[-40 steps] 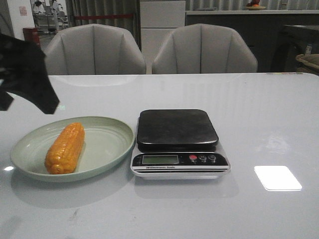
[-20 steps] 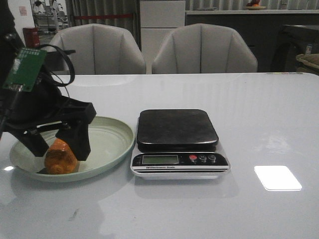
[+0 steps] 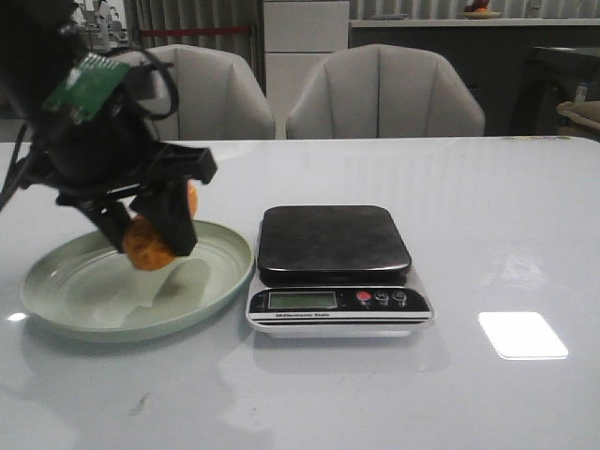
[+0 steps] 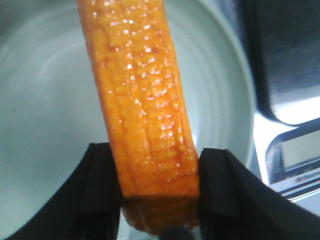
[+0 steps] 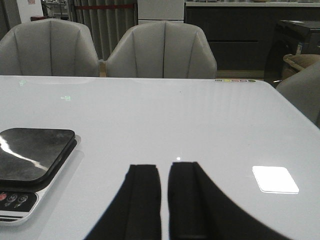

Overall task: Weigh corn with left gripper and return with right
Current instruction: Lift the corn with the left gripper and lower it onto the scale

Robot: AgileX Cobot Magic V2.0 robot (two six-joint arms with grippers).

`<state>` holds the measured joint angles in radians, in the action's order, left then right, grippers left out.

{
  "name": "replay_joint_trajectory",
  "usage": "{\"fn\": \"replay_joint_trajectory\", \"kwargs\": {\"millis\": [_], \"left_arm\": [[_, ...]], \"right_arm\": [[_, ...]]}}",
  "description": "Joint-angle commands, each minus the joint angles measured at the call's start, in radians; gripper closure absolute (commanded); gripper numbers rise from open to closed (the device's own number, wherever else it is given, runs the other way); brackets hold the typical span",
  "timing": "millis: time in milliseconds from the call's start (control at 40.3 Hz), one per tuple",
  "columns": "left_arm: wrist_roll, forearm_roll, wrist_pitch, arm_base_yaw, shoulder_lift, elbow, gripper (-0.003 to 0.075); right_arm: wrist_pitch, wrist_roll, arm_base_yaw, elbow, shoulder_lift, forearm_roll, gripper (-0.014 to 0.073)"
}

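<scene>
My left gripper should move the corn toward the scale's black platform before it lets go. The corn is hanging over the green plate, short of the platform.
My left gripper is shut on the orange-yellow corn and holds it in the air above the green plate. In the left wrist view the corn runs away from the camera, gripped at its near end between the two black fingers, with the plate below. The kitchen scale stands right of the plate, its black platform bare. My right gripper is out of the front view; in its wrist view its fingers are nearly together with nothing between them, over bare table.
Two grey chairs stand behind the table's far edge. The scale's display and buttons face the front. The scale's corner shows in the right wrist view. A bright light reflection lies on the table at the right.
My left gripper came down onto the plate, closed on the corn and has lifted it off the plate, moving up and to the right. The plate is now bare.
</scene>
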<state>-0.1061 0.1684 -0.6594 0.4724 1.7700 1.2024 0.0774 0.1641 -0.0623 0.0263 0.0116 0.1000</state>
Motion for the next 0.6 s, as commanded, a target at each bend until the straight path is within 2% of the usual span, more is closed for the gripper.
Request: {"fn": "replay_joint_trajectory", "kwargs": {"millis": [0, 347, 570], "left_arm": [[-0.002, 0.015, 0.028, 0.043, -0.050, 0.084, 0.0601], [-0.008, 0.057, 0.028, 0.178, 0.058, 0.269, 0.0600], [-0.014, 0.069, 0.030, 0.222, 0.139, 0.340, 0.0594]], "right_arm": [[-0.077, -0.005, 0.006, 0.004, 0.018, 0.014, 0.0375], [-0.077, -0.005, 0.006, 0.004, 0.018, 0.014, 0.0375], [-0.077, -0.005, 0.006, 0.004, 0.018, 0.014, 0.0375]]}}
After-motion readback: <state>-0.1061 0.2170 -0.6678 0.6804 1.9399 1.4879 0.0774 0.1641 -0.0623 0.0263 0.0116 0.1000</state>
